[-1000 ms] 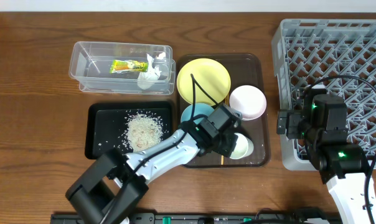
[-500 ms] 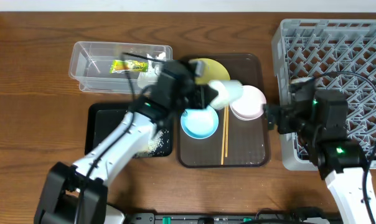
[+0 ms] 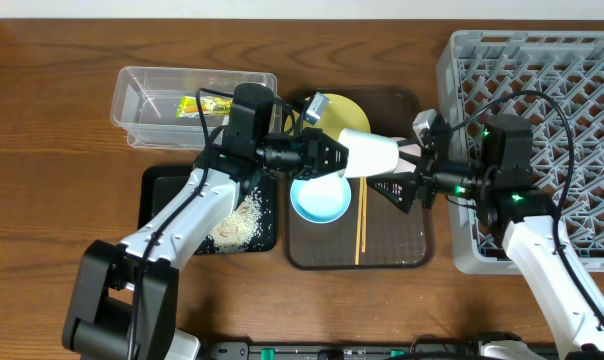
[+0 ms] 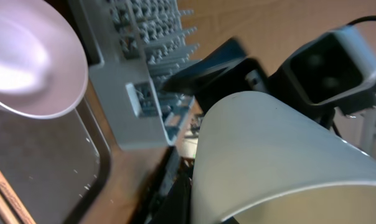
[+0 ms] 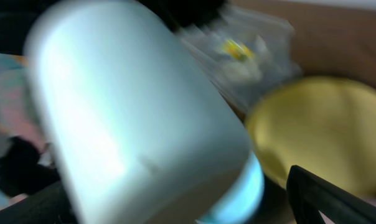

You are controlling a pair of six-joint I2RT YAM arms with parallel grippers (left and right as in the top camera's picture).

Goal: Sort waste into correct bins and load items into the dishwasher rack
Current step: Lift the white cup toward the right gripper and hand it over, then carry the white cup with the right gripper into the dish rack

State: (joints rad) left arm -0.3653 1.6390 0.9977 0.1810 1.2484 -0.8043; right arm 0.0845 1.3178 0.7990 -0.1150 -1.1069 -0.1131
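Note:
I need to pick up the small white cup next with my right gripper by its base end (image 3: 391, 157), so the cup's rim stays free and the cup can load opening down into the dishwasher rack (image 3: 542, 80).
My left gripper (image 3: 330, 156) is shut on the small white cup (image 3: 370, 153) and holds it on its side above the brown tray, base pointing right. My right gripper (image 3: 406, 172) is open, its fingers on either side of the cup's base end. The cup fills the left wrist view (image 4: 281, 155) and the right wrist view (image 5: 132, 118). The light blue bowl (image 3: 320, 198) and the chopsticks (image 3: 360, 225) lie on the tray. The yellow plate (image 3: 332, 112) is partly hidden. The pale pink bowl (image 4: 26, 62) is mostly hidden overhead. The grey dishwasher rack (image 3: 542, 80) stands at the right.
The brown serving tray (image 3: 394, 252) sits mid-table. The clear tub (image 3: 152, 100) at the back left holds the green-and-orange wrapper (image 3: 204, 104). The black tray (image 3: 167, 205) in front of it holds white rice (image 3: 237, 220). My left arm hides the crumpled paper.
My left gripper lifted the cup from the tray's front, swung it up and turned it toward the right. My right gripper moved left from the rack and now straddles the cup's base.

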